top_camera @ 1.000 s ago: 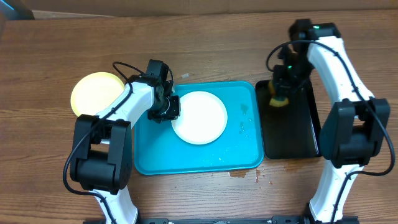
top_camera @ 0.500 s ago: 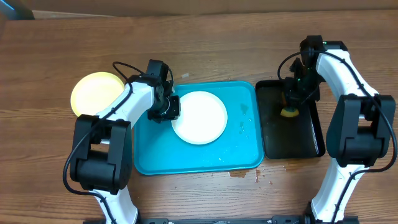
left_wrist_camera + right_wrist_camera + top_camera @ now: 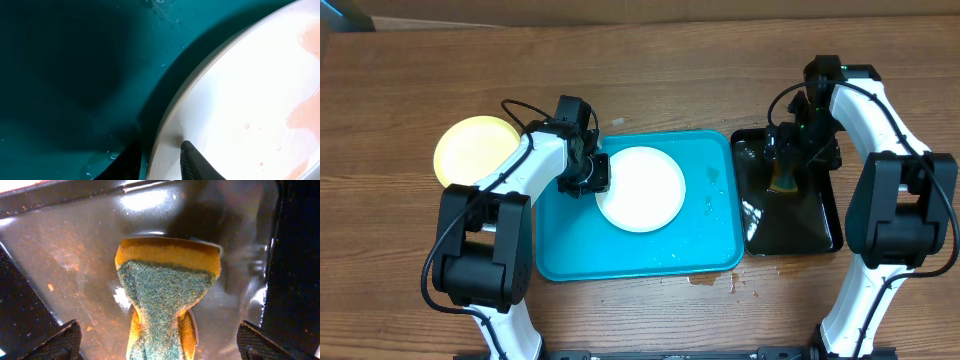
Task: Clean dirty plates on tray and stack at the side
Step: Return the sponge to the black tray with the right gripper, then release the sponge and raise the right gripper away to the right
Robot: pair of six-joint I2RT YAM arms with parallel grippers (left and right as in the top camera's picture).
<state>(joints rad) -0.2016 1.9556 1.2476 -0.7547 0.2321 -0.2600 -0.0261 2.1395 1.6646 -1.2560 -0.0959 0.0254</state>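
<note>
My left gripper will pinch the white plate's rim on the side nearest the pale yellow plate [image 3: 475, 150]. The white plate's far edge then stays free for tipping and stacking.
A white plate [image 3: 640, 188] [image 3: 250, 100] lies flat in the turquoise tray [image 3: 640, 255], with faint pinkish smears showing in the left wrist view. My left gripper [image 3: 598, 175] [image 3: 159, 157] straddles its left rim. One finger is on the plate's face and the other is outside over the tray, with a thin sliver of tray between that finger and the rim. A pale yellow plate [image 3: 475, 150] rests on the table left of the tray. My right gripper [image 3: 787, 165] [image 3: 162, 342] stands wide open over the black tray [image 3: 805, 225], clear of the sponge [image 3: 782, 182] [image 3: 167, 285] between its fingers.
The yellow sponge with a green scouring face lies with that face up on the wet black tray [image 3: 75, 255], where orange crumbs lie. Water drops dot the turquoise tray's right half [image 3: 715, 205]. A small wet patch [image 3: 712, 280] lies on the wood at the tray's front edge.
My right gripper carried the sponge to the middle of the black tray and opened, letting go of it. The left arm stayed put and its jaws eased apart slightly.
</note>
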